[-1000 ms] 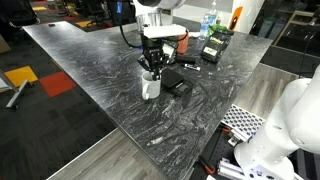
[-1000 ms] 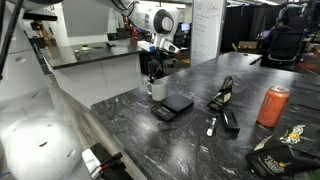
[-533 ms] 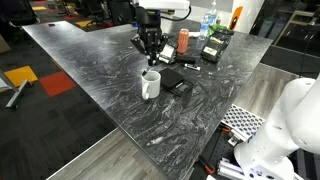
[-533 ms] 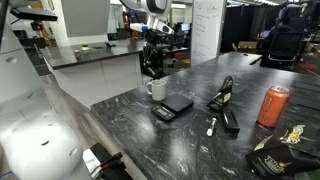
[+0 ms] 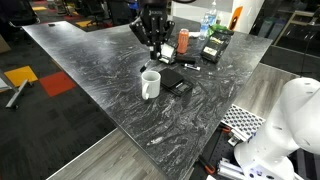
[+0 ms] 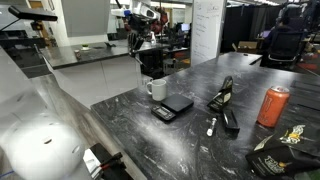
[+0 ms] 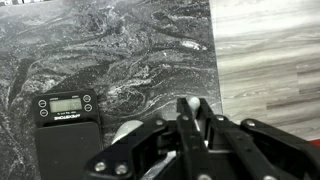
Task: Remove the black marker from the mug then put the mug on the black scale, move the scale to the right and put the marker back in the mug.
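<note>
I should keep holding the black marker in my gripper and lower it about 16 cm toward the tabletop before letting go, because the marker's lower end [image 7: 194,102] is higher than the mug's rim.
The white mug [image 5: 150,84] [image 6: 157,90] stands upright on the dark marble table, with the flat black scale [image 5: 176,82] [image 6: 172,106] right beside it. My gripper [image 5: 153,44] [image 6: 137,42] hangs well above the mug. In the wrist view my gripper [image 7: 192,106] is shut on the black marker [image 7: 193,102], of which only the pale tip shows between the fingers. Below it lie the scale [image 7: 65,135], its display facing up, and a sliver of the mug's rim [image 7: 126,130]. The marker's body is hidden by the fingers.
An orange-red can [image 5: 183,40] [image 6: 272,105] and a clear bottle [image 5: 208,25] stand behind the scale. Bulkier black gadgets [image 6: 222,98] and a small white stick [image 6: 211,126] lie further along the table. The table edge [image 7: 212,60] borders wooden floor.
My gripper has risen from inside the mug to well above it, carrying the marker out. The mug and the scale have stayed put.
</note>
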`<state>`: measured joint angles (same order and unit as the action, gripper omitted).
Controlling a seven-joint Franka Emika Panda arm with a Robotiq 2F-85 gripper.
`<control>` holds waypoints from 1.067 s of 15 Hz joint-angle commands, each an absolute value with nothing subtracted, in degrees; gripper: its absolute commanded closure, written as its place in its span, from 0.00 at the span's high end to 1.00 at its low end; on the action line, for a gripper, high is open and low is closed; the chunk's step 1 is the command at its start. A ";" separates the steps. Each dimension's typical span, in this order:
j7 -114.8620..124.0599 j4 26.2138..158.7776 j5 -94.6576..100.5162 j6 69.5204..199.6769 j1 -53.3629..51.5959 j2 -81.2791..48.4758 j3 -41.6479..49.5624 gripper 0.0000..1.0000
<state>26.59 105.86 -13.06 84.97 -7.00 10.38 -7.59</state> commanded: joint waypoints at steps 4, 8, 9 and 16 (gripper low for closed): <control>16.38 112.84 -14.17 86.85 -7.02 3.93 -7.76 0.03; 12.95 113.71 -13.58 87.19 -7.55 -2.05 -7.91 0.03; 12.36 113.43 -13.50 86.91 -7.69 -3.41 -7.91 0.03; 13.61 112.41 -12.76 84.97 -8.02 -6.40 -7.46 0.65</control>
<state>12.90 113.49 -13.26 86.12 -8.01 -5.23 -7.79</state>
